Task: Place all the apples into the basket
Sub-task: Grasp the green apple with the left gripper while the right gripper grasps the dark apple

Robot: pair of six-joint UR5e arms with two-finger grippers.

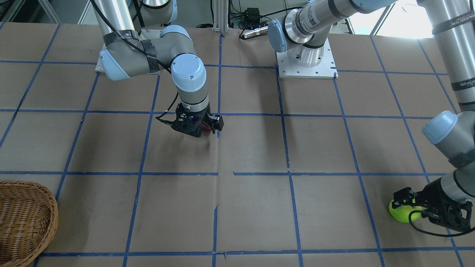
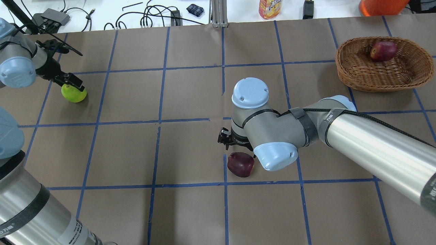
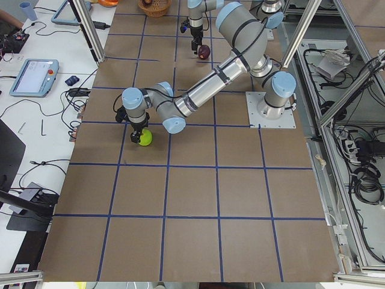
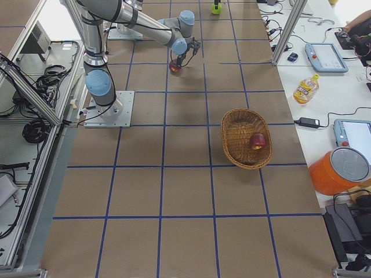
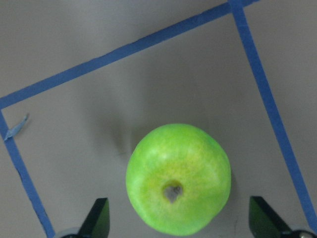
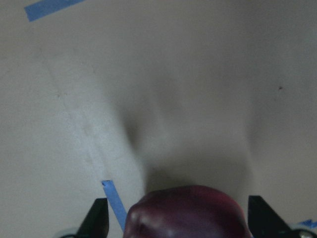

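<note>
My right gripper grips the dark maroon apple around its rounded body (image 1: 205, 127) next, to get the apple into the wicker basket (image 1: 24, 218).
The lime green apple (image 5: 178, 178) lies on the brown table, also seen from overhead (image 2: 74, 94) and from the front (image 1: 402, 213). My left gripper (image 5: 179, 218) is open, low over it, one finger on each side with gaps. The dark maroon apple (image 6: 185, 213) lies near the table's middle (image 2: 240, 164). My right gripper (image 6: 181, 215) is open above and beside it, not yet around it; from overhead the wrist (image 2: 259, 136) hides most of the fingers. The red apple (image 2: 383, 51) lies inside the wicker basket (image 2: 381, 85), which stands at the far right corner (image 4: 237, 139).
The table is brown paper with a blue tape grid (image 2: 223, 119). Beyond its far edge lie cables, a bottle (image 2: 269, 8) and an orange container (image 2: 381, 5). The right arm's long link (image 2: 374, 146) stretches low over the table's right half.
</note>
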